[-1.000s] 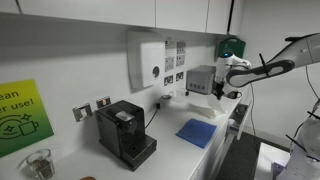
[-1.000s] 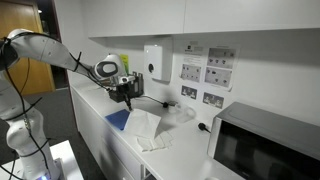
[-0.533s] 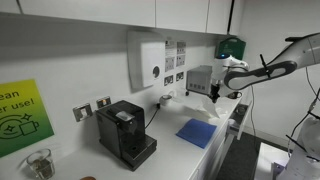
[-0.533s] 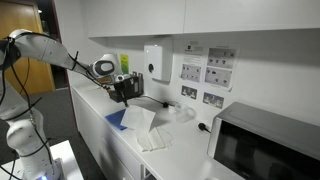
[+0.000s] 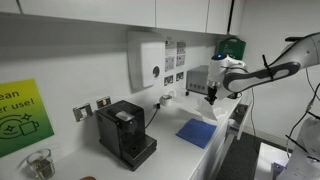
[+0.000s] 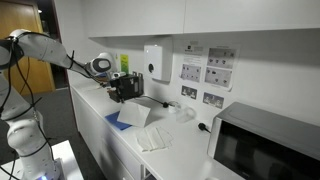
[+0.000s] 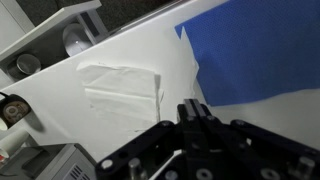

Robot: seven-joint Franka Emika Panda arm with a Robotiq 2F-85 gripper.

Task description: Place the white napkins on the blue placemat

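Note:
The white napkin is hanging from my gripper's fingers, mostly beside the blue placemat [image 5: 196, 132] [image 7: 258, 52]. I need to move it over the placemat before my gripper lets it go.
The blue placemat [image 5: 196, 132] lies flat on the white counter, and it also shows in the other exterior view [image 6: 116, 120] and fills the upper right of the wrist view [image 7: 260, 50]. My gripper [image 6: 122, 91] hangs over the placemat's near end, shut on one white napkin [image 6: 136, 113] that droops below it. In the wrist view the shut fingertips [image 7: 190, 107] pinch that sheet [image 7: 178, 72], whose edge overlaps the mat's side. More white napkins [image 6: 152, 138] lie stacked on the counter beside the mat, also seen in the wrist view [image 7: 120, 85].
A black coffee machine [image 5: 125, 133] stands along the counter past the mat. A white dispenser box [image 6: 154, 62] hangs on the wall. A microwave [image 6: 265, 145] sits at the counter's far end. A glass jar [image 5: 38, 163] stands by a green sign [image 5: 22, 115].
The gripper has carried the hanging napkin away from the stack and over toward the blue placemat. The jaws stayed shut throughout.

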